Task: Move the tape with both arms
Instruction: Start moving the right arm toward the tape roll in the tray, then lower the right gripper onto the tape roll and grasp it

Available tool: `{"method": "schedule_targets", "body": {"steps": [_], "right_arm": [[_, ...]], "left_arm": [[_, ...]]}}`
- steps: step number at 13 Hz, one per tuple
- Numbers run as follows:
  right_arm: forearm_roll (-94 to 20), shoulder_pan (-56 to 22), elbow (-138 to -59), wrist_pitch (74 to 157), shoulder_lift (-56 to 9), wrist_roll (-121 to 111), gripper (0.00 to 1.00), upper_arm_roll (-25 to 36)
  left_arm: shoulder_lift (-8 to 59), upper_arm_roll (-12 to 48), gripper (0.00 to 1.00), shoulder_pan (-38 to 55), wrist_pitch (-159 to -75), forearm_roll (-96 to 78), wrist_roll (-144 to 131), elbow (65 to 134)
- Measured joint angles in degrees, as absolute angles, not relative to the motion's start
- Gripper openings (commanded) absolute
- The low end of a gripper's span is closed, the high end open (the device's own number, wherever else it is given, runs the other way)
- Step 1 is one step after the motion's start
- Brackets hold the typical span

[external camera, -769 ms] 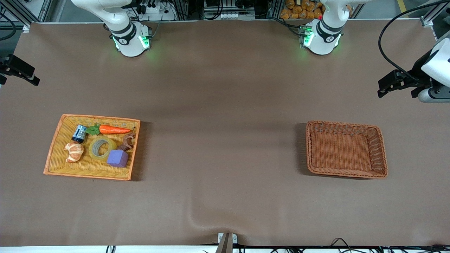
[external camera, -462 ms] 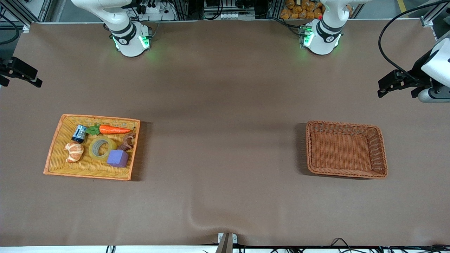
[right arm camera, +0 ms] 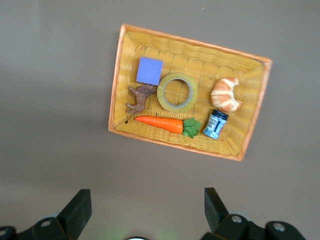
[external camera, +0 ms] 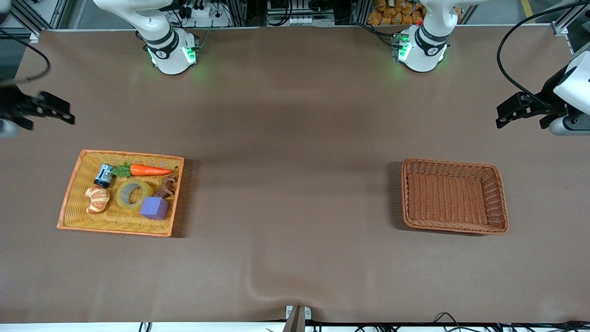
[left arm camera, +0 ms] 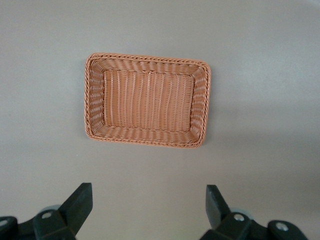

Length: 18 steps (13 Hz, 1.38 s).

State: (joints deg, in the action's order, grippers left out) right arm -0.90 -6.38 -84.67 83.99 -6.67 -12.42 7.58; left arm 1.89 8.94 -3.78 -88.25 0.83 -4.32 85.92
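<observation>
Next, the right gripper grabs the tape by its ring wall [external camera: 135, 183], to transfer it out of the yellow wicker tray [external camera: 115, 230].
The tape [external camera: 133, 193], a yellowish ring with a grey core, lies flat in the middle of the yellow wicker tray [external camera: 115, 230] at the right arm's end of the table. In the right wrist view the tape [right arm camera: 177, 92] lies between a purple cube and a croissant. My right gripper [external camera: 64, 114] is open and empty, high in the air beside the tray toward the robots' bases; its jaws [right arm camera: 147, 196] stand wide apart. My left gripper [external camera: 504, 113] is open and empty, up in the air at the left arm's end; its jaws [left arm camera: 148, 192] stand wide over bare table.
The tray also holds a purple cube [external camera: 154, 208], a carrot [external camera: 150, 170], a croissant [external camera: 97, 199], a small blue can [external camera: 104, 175] and a brown piece [external camera: 168, 186]. An empty brown wicker basket [external camera: 454, 163] stands at the left arm's end, also in the left wrist view [left arm camera: 145, 56].
My right gripper has moved in from the table's edge toward the yellow tray. The left arm and the things in the tray have not moved.
</observation>
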Motion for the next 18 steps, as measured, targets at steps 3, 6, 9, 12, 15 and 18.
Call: {"method": "schedule_targets", "body": {"steps": [3, 6, 9, 12, 15, 18], "right_arm": [[-0.9, -8.05, -87.7, 93.11, -13.68, -17.95, 1.0, 7.51], [-0.9, -8.2, -95.17, 106.1, -17.66, -29.44, 1.0, 7.69], [-0.9, -7.06, -104.83, 120.54, -20.9, -39.54, 0.96, 8.06], [-0.91, -6.5, -109.46, 125.39, -24.6, -42.0, 0.91, 8.12], [-1.76, -6.46, -109.54, 126.46, -27.7, -42.04, 0.74, 8.1], [-2.02, -6.46, -109.53, 126.58, -28.47, -42.07, 0.57, 8.07]], "left_arm": [[1.89, 9.04, 1.0, -3.78, -88.25, 0.82, -4.44, 86.07], [1.9, 9.1, 1.0, -3.77, -88.25, 0.82, -4.44, 86.4], [1.94, 9.19, 1.0, -3.77, -88.35, 0.82, -4.44, 87.0], [1.95, 9.23, 1.0, -3.76, -88.39, 0.82, -4.44, 87.32], [1.95, 9.24, 1.0, -3.76, -88.39, 0.82, -4.44, 87.49], [1.95, 9.24, 1.0, -3.76, -88.39, 0.82, -4.44, 87.57]]}}
